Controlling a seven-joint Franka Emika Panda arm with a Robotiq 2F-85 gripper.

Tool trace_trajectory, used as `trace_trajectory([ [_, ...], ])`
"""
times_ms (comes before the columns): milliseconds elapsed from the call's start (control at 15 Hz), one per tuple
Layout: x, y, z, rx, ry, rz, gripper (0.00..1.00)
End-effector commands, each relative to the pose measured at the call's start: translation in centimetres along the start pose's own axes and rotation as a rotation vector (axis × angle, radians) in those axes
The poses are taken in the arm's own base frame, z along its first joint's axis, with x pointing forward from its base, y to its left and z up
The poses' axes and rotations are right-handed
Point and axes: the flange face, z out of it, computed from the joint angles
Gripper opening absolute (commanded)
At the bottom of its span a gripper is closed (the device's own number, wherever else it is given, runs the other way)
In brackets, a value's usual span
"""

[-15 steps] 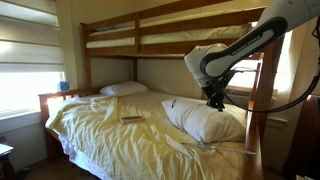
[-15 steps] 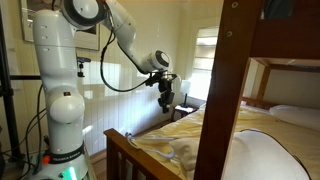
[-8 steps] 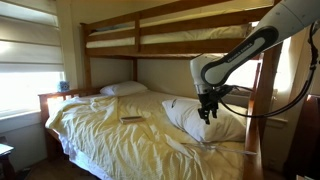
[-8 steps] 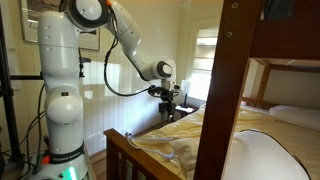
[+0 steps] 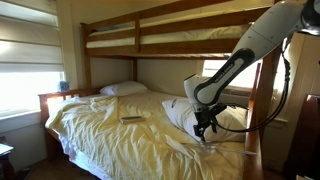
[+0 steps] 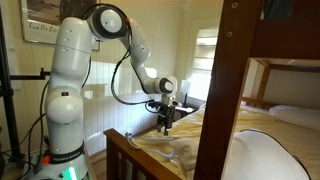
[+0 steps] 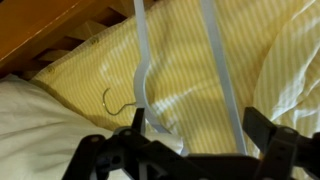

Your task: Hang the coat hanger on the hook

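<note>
My gripper will grab the coat hanger [image 7: 222, 70] next, by its straight pale bar and away from its curled wire end. The wire end then stays free to hang.
The coat hanger [image 7: 222, 70] is thin and pale and lies on the yellow striped bedding, its wire hook end [image 7: 115, 101] curling beside a white pillow. In the wrist view my gripper [image 7: 200, 140] is open, its dark fingers [image 7: 268, 130] standing either side of the hanger's two arms. In both exterior views the gripper [image 5: 205, 126] [image 6: 165, 121] hangs low over the bed, next to the pillow [image 5: 200, 118]. The hanger is thin but can be seen there. The hook for hanging is in the wrist view.
A wooden bunk-bed post [image 5: 262, 110] stands right beside the arm, and the upper bunk [image 5: 160, 40] is overhead. A wooden rail [image 7: 50, 25] runs close to the hanger. A small tan flat object [image 5: 131, 119] lies mid-bed. The footboard [image 6: 135, 155] is off to the side of the gripper.
The arm has dropped from above the pillow down toward the bedding, and the jaws have stayed open.
</note>
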Motion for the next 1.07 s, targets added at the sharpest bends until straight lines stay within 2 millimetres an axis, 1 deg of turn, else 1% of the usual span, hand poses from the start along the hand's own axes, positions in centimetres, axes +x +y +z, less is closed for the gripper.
trace_trajectory([
  [0, 1.4, -2.4, 1.6, -0.028, -0.076, 0.046, 1.0],
  [267, 2.5, -4.0, 3.0, -0.034, -0.142, 0.019, 0.99],
  [400, 2.9, -4.2, 3.4, -0.051, -0.184, 0.028, 0.74],
  [467, 3.0, -4.2, 3.6, -0.055, -0.205, 0.035, 0.71],
  [533, 3.3, -4.1, 3.8, -0.055, -0.222, 0.039, 0.65],
  [800, 4.0, -4.0, 4.0, -0.055, -0.263, 0.057, 0.35],
  [933, 4.3, -4.0, 3.8, -0.05, -0.271, 0.064, 0.23],
  [1000, 4.5, -4.0, 3.8, -0.05, -0.273, 0.067, 0.15],
])
